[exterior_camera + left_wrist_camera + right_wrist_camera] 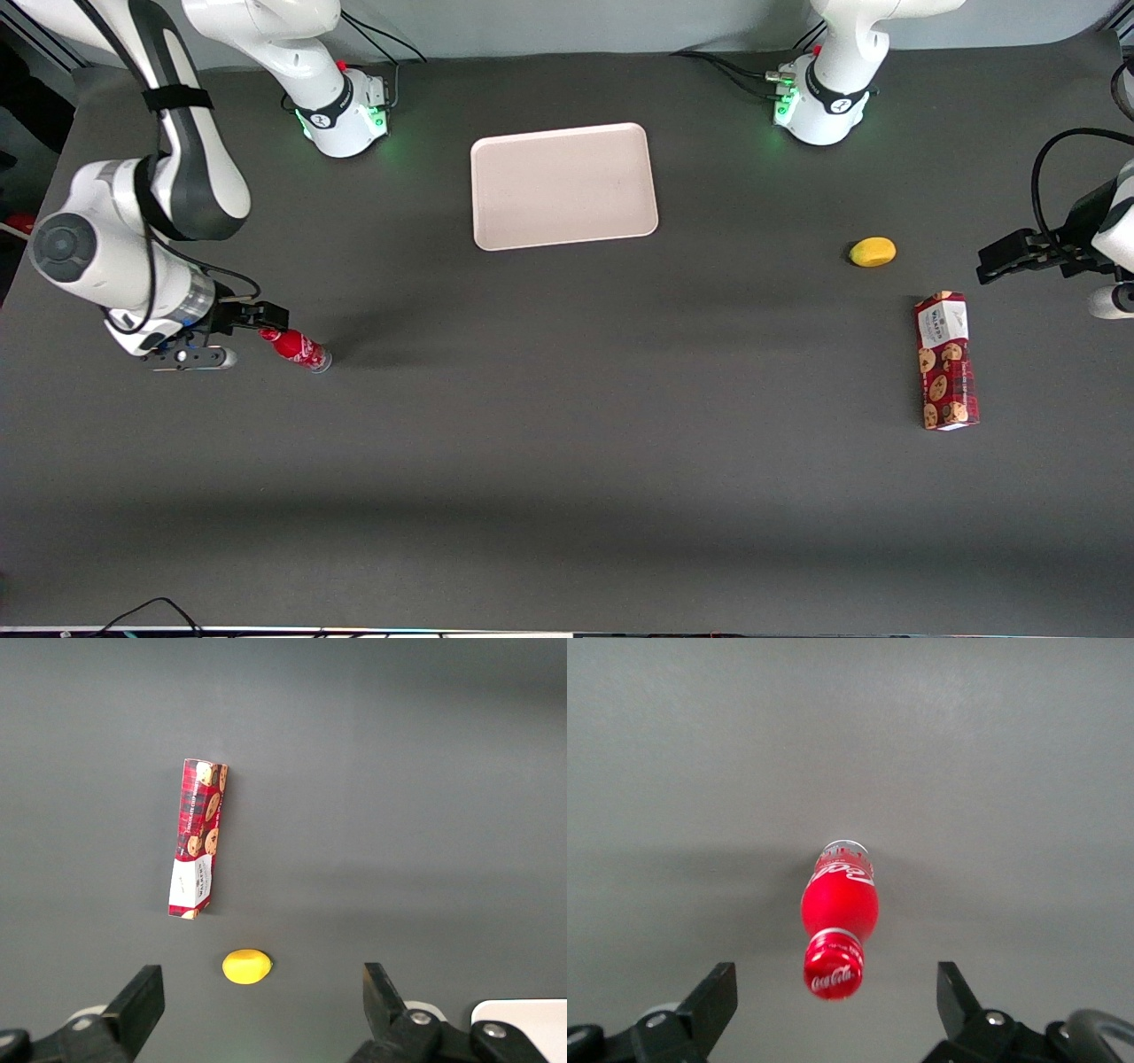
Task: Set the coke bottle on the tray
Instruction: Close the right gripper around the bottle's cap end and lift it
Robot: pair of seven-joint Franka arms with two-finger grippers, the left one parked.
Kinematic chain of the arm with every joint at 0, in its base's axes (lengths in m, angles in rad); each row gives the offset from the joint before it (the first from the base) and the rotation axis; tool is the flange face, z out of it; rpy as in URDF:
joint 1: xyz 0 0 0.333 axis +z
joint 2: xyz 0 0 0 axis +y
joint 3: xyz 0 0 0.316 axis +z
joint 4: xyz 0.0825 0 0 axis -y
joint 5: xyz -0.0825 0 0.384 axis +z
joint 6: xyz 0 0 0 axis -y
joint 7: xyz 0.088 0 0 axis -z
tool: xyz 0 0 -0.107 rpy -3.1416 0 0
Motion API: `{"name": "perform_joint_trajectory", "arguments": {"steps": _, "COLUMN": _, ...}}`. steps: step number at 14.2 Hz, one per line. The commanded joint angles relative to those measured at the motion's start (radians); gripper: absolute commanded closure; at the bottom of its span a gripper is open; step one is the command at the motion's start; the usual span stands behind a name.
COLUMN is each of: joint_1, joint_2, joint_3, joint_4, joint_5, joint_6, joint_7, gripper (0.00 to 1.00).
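Observation:
My right gripper grabs the coke bottle by its red end with the cap [271,335] next. The bottle then goes on the tray [564,186].
The coke bottle [299,348] is slim and red with a red cap, and stands upright on the dark table toward the working arm's end. In the right wrist view I look down on its cap and white lettering [837,930]. My right gripper [251,338] hovers just above the bottle, open and empty. Its two black fingers [713,997] stand wide apart on either side of the cap without touching it [835,1005]. The pale pinkish-white tray [564,186] lies flat mid-table, farther from the front camera than the bottle, with nothing on it.
A yellow lemon [873,252] and a red cookie box [946,361] lie toward the parked arm's end; both also show in the left wrist view, the lemon [246,966] and the box [198,837]. The two arm bases [345,111] stand beside the tray.

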Motion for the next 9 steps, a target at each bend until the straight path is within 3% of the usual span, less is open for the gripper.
{"name": "perform_joint_trajectory", "arguments": {"steps": 1, "joint_1": 0.002, "joint_2": -0.012, "joint_3": -0.005, "joint_4": -0.05, "joint_5": 0.012, "joint_6": 0.049, "joint_7": 0.001, "gripper": 0.0}}
{"name": "perform_joint_trajectory", "arguments": {"steps": 2, "joint_1": -0.001, "joint_2": -0.012, "joint_3": -0.005, "joint_4": -0.053, "joint_5": 0.012, "joint_6": 0.049, "joint_7": -0.007, "gripper": 0.22}}
{"name": "perform_joint_trajectory", "arguments": {"steps": 3, "joint_1": 0.0, "joint_2": -0.012, "joint_3": -0.005, "joint_4": -0.056, "joint_5": 0.012, "joint_6": 0.049, "joint_7": -0.01, "gripper": 0.61}}
{"name": "perform_joint_trajectory", "arguments": {"steps": 4, "joint_1": 0.002, "joint_2": -0.012, "joint_3": -0.005, "joint_4": -0.054, "joint_5": 0.012, "joint_6": 0.046, "joint_7": -0.013, "gripper": 0.91}}
{"name": "perform_joint_trajectory", "arguments": {"steps": 5, "joint_1": 0.002, "joint_2": -0.012, "joint_3": -0.005, "joint_4": -0.054, "joint_5": 0.01, "joint_6": 0.046, "joint_7": -0.014, "gripper": 0.98}}
{"name": "perform_joint_trajectory", "arguments": {"steps": 9, "joint_1": 0.006, "joint_2": -0.012, "joint_3": -0.003, "joint_4": -0.05, "joint_5": 0.01, "joint_6": 0.049, "joint_7": -0.016, "gripper": 1.0}}
